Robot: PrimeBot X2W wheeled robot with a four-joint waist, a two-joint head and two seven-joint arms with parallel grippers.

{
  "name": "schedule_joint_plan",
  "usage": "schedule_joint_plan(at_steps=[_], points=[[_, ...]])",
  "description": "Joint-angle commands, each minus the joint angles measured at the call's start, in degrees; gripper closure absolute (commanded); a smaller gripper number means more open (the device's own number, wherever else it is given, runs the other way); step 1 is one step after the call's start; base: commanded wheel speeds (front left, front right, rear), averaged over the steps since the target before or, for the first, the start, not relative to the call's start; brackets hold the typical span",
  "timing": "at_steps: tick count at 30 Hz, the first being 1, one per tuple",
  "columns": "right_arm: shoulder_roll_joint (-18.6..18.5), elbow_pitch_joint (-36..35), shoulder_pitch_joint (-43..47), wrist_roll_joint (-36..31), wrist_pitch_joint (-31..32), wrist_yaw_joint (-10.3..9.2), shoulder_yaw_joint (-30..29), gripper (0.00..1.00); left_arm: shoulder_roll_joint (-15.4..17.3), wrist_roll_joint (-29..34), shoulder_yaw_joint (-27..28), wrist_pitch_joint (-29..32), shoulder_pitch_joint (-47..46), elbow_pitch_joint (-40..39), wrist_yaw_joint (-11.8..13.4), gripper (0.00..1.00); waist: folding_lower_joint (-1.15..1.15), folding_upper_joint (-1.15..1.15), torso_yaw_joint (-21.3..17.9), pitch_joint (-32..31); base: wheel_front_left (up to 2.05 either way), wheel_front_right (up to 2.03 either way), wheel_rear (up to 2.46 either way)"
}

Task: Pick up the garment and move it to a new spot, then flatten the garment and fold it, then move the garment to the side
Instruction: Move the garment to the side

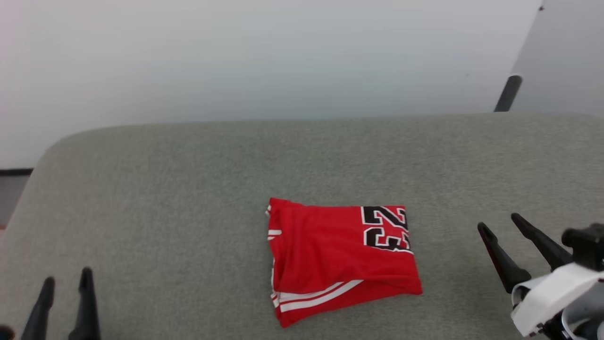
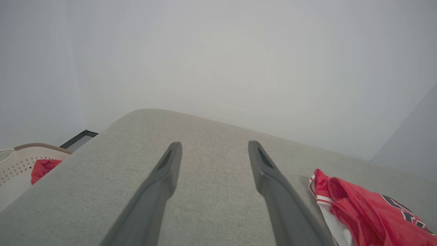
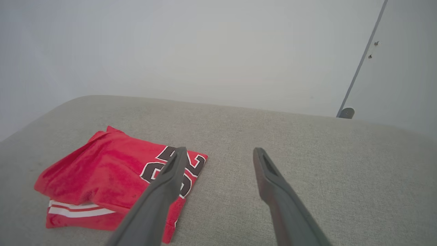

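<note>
My right gripper should next take hold of the folded garment by its edge beside the black number, so that it can move the garment to the side.
The garment lies folded into a compact red rectangle on the grey cushioned surface, its black number 23 at the upper right corner and white stripes along the near edge. In the right wrist view the garment sits left of the fingers. The left wrist view catches the garment at the lower right. My left gripper stands open at the lower left, far from the cloth. My right gripper stands open to the right of the garment, apart from it. Both hold nothing.
A white perforated basket with a plain red cloth in it sits beyond the surface's left end. A pale wall rises behind, and a dark pole stands at the back right.
</note>
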Motion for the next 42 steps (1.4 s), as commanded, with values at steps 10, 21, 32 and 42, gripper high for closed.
schedule_joint_plan(at_steps=[10,21,32,42], points=[[-0.43,6.09,-7.39,0.11,8.11,0.02,4.03,0.0,-0.85,1.52,-4.24,1.86,-7.27,-0.43,-0.19,0.0,0.0,0.0,6.91,6.94,0.0,0.0,0.0],[1.22,14.64,-13.07,0.47,19.91,0.01,6.2,0.0,-2.82,2.59,-8.89,2.25,-13.66,2.54,-1.51,0.0,0.0,0.0,11.2,12.05,0.0,0.0,0.0],[5.13,20.3,-13.24,0.46,34.36,0.01,6.06,0.65,-3.92,2.65,-10.15,1.43,-16.01,4.63,-2.12,0.0,0.0,0.0,11.87,13.46,0.0,0.0,0.0],[3.52,13.96,-15.28,1.81,38.58,0.01,4.22,1.0,-4.1,1.88,-9.72,0.82,-15.87,5.7,-2.41,0.0,0.0,0.0,10.82,12.87,0.0,0.0,0.0]])
